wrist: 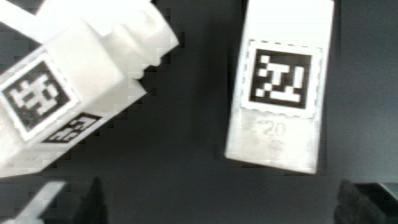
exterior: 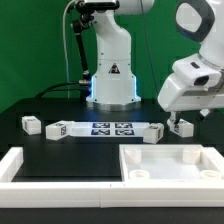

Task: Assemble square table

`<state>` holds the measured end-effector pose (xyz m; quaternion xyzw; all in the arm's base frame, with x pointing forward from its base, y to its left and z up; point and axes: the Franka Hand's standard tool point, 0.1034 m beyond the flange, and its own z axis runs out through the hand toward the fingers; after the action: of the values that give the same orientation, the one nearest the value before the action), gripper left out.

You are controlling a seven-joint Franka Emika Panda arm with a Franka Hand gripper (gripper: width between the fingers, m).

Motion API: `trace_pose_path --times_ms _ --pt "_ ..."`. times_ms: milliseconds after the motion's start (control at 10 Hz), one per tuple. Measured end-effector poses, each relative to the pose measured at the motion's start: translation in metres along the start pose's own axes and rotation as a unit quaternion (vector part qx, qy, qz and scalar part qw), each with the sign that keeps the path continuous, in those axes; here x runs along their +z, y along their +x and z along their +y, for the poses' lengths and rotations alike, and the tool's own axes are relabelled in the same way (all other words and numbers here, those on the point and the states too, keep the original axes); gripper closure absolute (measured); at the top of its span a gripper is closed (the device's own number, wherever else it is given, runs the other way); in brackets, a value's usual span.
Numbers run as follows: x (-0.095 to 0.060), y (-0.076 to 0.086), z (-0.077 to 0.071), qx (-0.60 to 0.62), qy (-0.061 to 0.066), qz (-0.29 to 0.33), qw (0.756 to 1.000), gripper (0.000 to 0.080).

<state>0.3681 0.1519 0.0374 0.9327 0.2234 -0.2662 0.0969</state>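
Observation:
I need to move my gripper about 4 cm across, over the leg, and lower it about 3 cm before I close on it, because the straight tagged leg ends short of my gripper's spread fingers.
The square panel (exterior: 170, 160) with its raised rim lies at the front on the exterior view's right. Two short white legs (exterior: 30, 125) (exterior: 57, 128) lie at the left, and another leg (exterior: 152, 132) rests by the marker board's right end. My gripper (exterior: 180, 127) hangs low just right of that leg. In the wrist view a chunky tagged leg (wrist: 71, 90) lies slanted, beside a straighter white tagged leg (wrist: 281, 85). My gripper (wrist: 217, 208) is open above them, its dark fingertips (wrist: 63, 205) spread wide with only dark table between them.
The marker board (exterior: 110, 128) lies flat in front of the robot's base (exterior: 112, 75). Long white border bars (exterior: 60, 165) run along the front left. A green backdrop stands behind the black table.

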Motion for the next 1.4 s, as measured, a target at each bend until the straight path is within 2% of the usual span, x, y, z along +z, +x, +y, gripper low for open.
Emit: trace_pose_path --times_ms 100,300,500,600,1000,1200,1300,1400 --pt "0.001 -0.002 0.0 0.007 0.0 -0.048 0.999 0.015" --pt "-0.001 0.002 -0.006 0.036 0.025 -0.154 0.987 0.015" --pt "-0.008 0.008 -0.013 0.061 0.042 -0.239 0.968 0.015" --pt "-0.008 0.014 -0.014 0.061 0.043 -0.234 0.969 0.015" --pt "-0.004 0.013 -0.014 0.06 0.044 -0.231 0.97 0.015" --pt "0.018 0.001 -0.017 0.064 0.048 -0.215 0.973 0.015" --pt "0.026 0.002 -0.022 0.066 0.055 -0.205 0.975 0.015" --pt "0.031 0.001 -0.024 0.065 0.055 -0.199 0.976 0.015"
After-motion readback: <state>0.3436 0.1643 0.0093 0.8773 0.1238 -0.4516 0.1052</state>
